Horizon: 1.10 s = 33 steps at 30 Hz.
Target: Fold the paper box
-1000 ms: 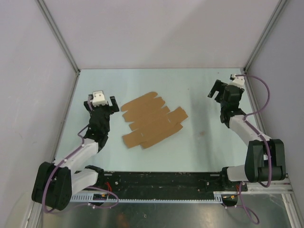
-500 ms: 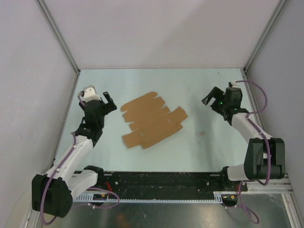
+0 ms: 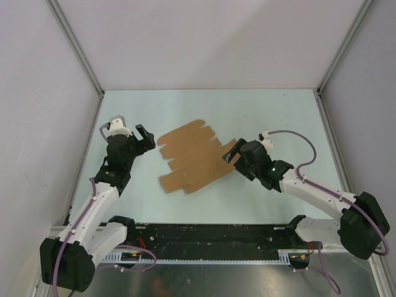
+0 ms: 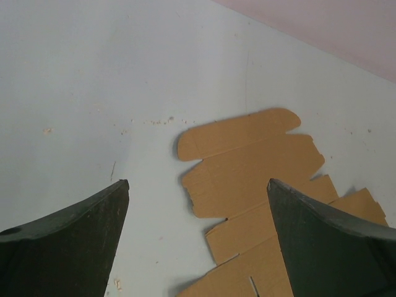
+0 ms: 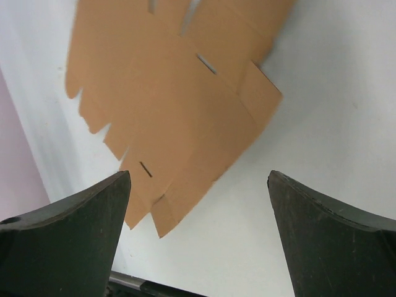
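Observation:
I will next grip the paper box's side flap [image 3: 211,179] [image 5: 221,167] by its outer edge with my right gripper. That leaves the paper box's end tabs free to fold.
The paper box [image 3: 195,158] is a flat brown die-cut cardboard sheet with flaps and tabs, lying unfolded on the pale table in the middle of the top view. It also shows in the left wrist view [image 4: 266,179] and in the right wrist view [image 5: 173,99]. My left gripper [image 3: 141,137] is open and empty, just left of the sheet's far-left flap. My right gripper [image 3: 234,154] is open and empty, at the sheet's right edge. In the right wrist view the jaws stand wide apart with part of the sheet and bare table between them.
The pale table [image 3: 266,117] is closed in by grey walls with metal corner posts [image 3: 74,46] at left and right. A black rail [image 3: 210,235] with the arm bases runs along the near edge.
My right arm has swung from the far right of the table leftward and nearer, to the sheet's right edge. My left gripper has turned toward the sheet. The sheet has not moved.

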{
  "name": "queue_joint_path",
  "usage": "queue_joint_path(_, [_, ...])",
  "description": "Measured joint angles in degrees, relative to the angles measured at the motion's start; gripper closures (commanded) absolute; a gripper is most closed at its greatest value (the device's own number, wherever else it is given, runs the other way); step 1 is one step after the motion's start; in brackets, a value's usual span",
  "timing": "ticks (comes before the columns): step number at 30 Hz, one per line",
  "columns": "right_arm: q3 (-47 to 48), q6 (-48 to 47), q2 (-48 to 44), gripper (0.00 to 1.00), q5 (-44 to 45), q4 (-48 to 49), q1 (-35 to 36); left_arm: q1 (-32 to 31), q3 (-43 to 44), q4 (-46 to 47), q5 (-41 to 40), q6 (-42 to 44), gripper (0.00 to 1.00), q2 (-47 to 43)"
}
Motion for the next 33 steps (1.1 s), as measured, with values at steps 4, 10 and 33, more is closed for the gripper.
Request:
queue_joint_path(4, [-5.1,9.7,0.4,0.03,2.8,0.0,4.4,0.0,-0.9,-0.9,1.6,0.0,0.02,-0.7])
queue_joint_path(10, [-6.2,16.8,5.7,0.04,3.1,2.3,7.1,0.0,-1.0,-1.2,3.5,-0.1,0.02,-1.9])
queue_joint_path(33, [-6.1,27.7,20.9,0.44,2.5,20.0,10.2,-0.1,-1.0,-1.2,5.5,-0.6,0.03,-3.1])
